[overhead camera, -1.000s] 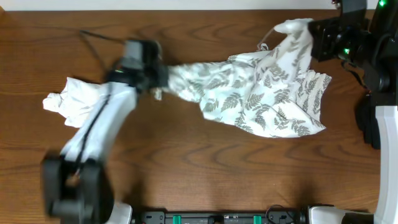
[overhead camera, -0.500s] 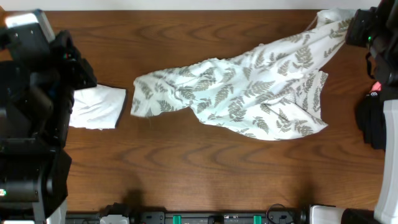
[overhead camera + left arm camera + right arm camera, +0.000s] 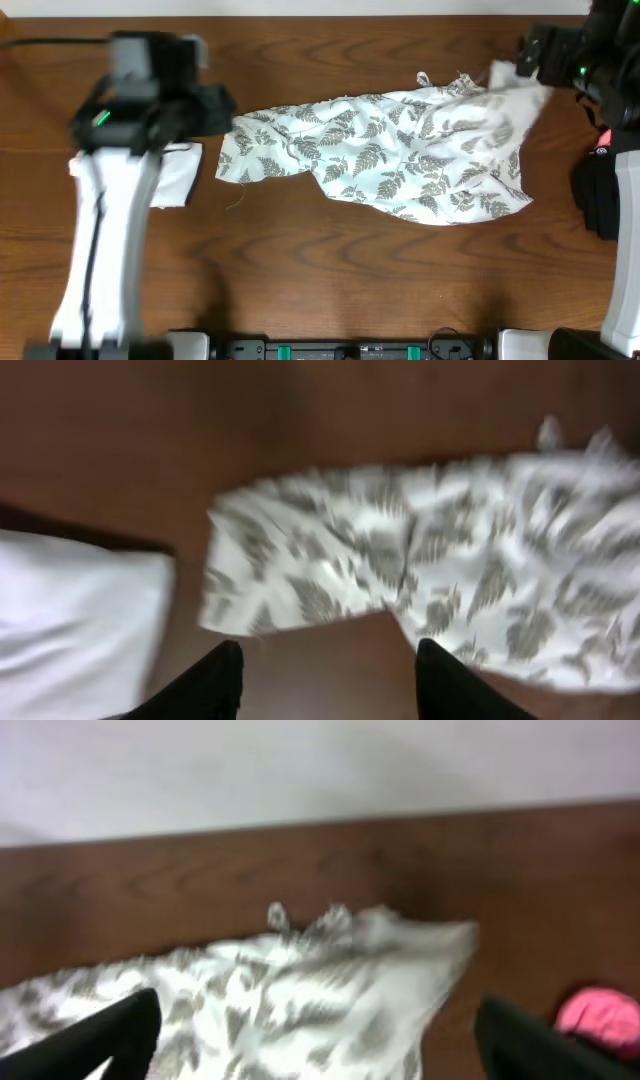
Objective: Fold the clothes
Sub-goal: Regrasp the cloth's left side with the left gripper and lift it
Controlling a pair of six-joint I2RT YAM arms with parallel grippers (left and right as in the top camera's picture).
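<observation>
My left gripper is to grab the fern garment near its narrow end [image 3: 241, 151] [image 3: 241, 565] next. The wide end stays free for my right gripper to fold.
The clothes in view are a cream-white garment printed with fern leaves [image 3: 400, 160] and a plain white one [image 3: 170, 180]. The fern garment lies crumpled across the middle and right of the wooden table [image 3: 330, 270]. The white one lies folded at the left, partly under my left arm. My left gripper [image 3: 222, 108] hovers just left of the fern garment's left edge. In the left wrist view it [image 3: 330, 680] is open over bare wood, with the fern garment [image 3: 430, 560] ahead. My right gripper [image 3: 528, 58] is at the garment's top-right corner. It [image 3: 320, 1040] stands open above the fabric [image 3: 300, 985].
A pink object [image 3: 600, 1015] lies on the wood at the right in the right wrist view. A pale wall [image 3: 300, 770] runs behind the table's far edge. Black arm hardware [image 3: 595, 195] stands at the right edge.
Both grippers have opened. The fern garment's top-right corner has dropped from the right gripper onto the table. My left arm has swung from the far left towards the garment's left edge.
</observation>
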